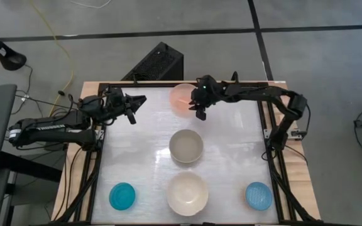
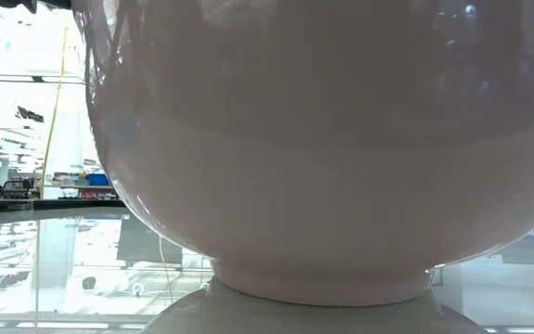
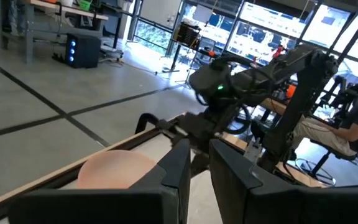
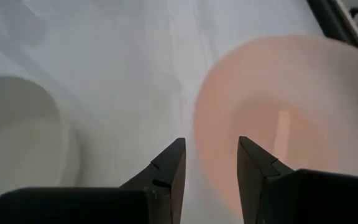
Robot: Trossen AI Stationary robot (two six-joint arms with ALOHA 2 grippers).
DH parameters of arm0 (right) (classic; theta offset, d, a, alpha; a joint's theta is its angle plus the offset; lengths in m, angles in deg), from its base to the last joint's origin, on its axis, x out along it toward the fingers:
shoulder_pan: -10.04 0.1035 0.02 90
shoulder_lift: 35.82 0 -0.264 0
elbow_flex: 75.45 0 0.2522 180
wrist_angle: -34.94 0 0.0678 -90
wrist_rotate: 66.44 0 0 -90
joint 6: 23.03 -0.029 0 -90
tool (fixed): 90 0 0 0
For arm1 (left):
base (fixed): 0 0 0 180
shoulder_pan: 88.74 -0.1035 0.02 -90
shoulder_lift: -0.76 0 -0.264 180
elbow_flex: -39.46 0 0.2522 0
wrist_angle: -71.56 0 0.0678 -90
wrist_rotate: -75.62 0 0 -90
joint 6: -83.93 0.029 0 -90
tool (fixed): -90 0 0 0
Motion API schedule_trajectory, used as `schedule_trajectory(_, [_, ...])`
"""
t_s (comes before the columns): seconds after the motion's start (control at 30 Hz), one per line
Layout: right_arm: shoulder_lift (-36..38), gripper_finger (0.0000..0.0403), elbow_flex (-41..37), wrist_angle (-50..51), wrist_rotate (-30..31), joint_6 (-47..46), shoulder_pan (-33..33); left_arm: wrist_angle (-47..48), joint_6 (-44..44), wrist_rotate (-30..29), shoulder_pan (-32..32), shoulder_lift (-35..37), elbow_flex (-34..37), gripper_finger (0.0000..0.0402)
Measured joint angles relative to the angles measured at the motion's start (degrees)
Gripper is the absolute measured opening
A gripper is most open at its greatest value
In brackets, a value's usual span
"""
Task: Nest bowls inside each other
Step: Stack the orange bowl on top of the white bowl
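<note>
My right gripper grabs the translucent pink bowl by its rim next, to nest it inside the cream-white bowl (image 1: pixel 187 193).
A translucent pink bowl (image 1: pixel 181 96) stands at the table's far middle. A grey-beige bowl (image 1: pixel 186 146) stands at the centre, with a cream-white bowl (image 1: pixel 187 193) in front of it. That cream-white bowl (image 2: pixel 323 158) fills the low view, resting on its foot ring. A teal-blue bowl (image 1: pixel 122 196) lies near left and a light blue bowl (image 1: pixel 258 196) near right. My right gripper (image 4: pixel 210 152) is open, slanting down over the pink bowl's (image 4: pixel 291 118) near rim without touching it. My left gripper (image 3: pixel 199 165) hangs level at the far left with a narrow gap and holds nothing.
A dark frame (image 1: pixel 99 125) edges the white table top on both sides. The right arm (image 1: pixel 256 94) reaches in along the far edge from the right. Bare surface lies between the centre bowls and both side rails.
</note>
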Motion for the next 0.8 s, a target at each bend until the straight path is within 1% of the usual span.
schedule_trajectory(0.13, [-2.73, 0.0115, 0.16, 0.98, -0.08, 0.02, -0.37, 0.02, -0.08, 0.09, 0.00, 0.00, 0.02, 0.0048])
schedule_trajectory(0.3, [-2.89, 0.0115, 0.25, 0.53, -0.08, 1.13, -0.30, 0.03, -0.22, 0.09, 0.00, 0.00, 0.04, 0.0048])
schedule_trajectory(0.47, [-2.92, 0.0114, 0.27, 2.52, 0.36, 1.70, -0.65, 0.03, -0.22, 0.02, 0.00, 0.00, 0.04, 0.0048])
schedule_trajectory(0.63, [-6.36, 0.0114, 0.25, 4.24, 0.43, 2.44, -0.65, 0.05, -0.10, -0.14, 0.00, 0.00, 0.04, 0.0048])
schedule_trajectory(0.8, [-9.37, 0.0112, 0.28, 3.66, 1.28, 2.13, -0.05, 0.03, -0.89, -0.11, 0.00, 0.00, 0.05, 0.0048])
